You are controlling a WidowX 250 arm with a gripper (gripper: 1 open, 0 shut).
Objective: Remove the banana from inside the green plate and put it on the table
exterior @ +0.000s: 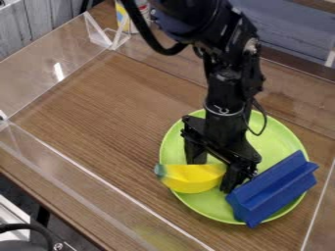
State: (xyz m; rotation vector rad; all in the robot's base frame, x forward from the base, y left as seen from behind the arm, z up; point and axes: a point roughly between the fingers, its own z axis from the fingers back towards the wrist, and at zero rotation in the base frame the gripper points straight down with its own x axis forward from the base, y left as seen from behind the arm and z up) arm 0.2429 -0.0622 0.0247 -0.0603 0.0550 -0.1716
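Observation:
I should next pick up the yellow banana by the end (217,174) opposite its dark tip with my gripper, so that I can take it out of the green plate.
The yellow banana (194,177) lies in the front left part of the lime-green plate (279,141), its dark tip at the plate's left rim. My gripper (217,168) points straight down into the plate and is open. Its black fingers (193,154) stand either side of the banana's back end, low over the plate. I cannot tell whether they touch the banana. The plate rests at the right of the brown wood-grain table (118,108).
A blue block (272,186) lies in the plate's front right, just right of the gripper. Clear acrylic walls (53,74) run round the table's edges. Bare tabletop stretches left and back of the plate.

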